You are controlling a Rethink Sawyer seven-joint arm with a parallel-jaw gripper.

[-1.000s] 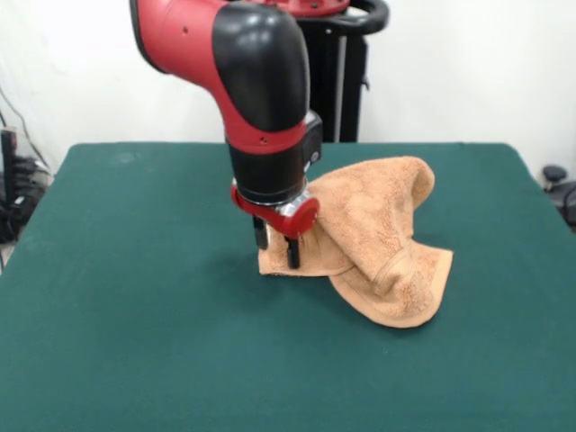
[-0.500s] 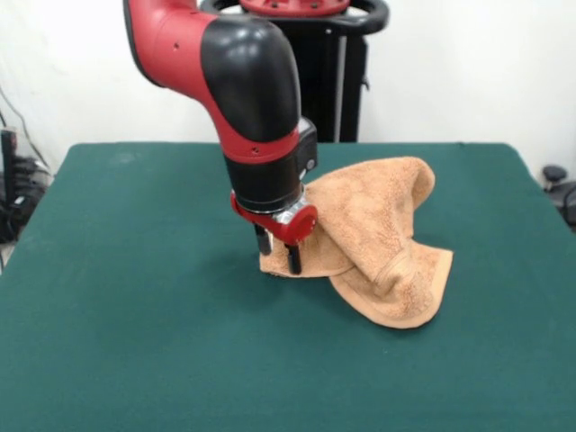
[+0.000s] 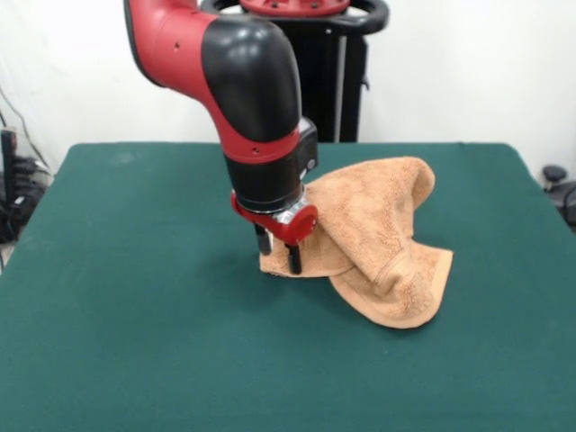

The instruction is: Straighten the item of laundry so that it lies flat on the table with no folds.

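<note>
The gripper grabs the towel by its hemmed corner next. Then it pulls the folds out and lays the towel flat.
The light orange-tan towel lies crumpled and folded over itself right of the middle of the dark green table. One layer is humped up at the back, and a rounded fold hangs toward the front right. My gripper points down at the towel's left corner, just above the table surface. Its two black fingers stand apart, one on each side of the towel's edge. The white tag is hidden.
The robot's black pedestal stands behind the table's far edge. Dark equipment and cables sit beyond the left edge, and a dark object beyond the right edge. Bare green cloth lies to the left and in front of the towel.
The arm moved a little lower onto the towel's left corner, then held still. The towel has not changed shape.
</note>
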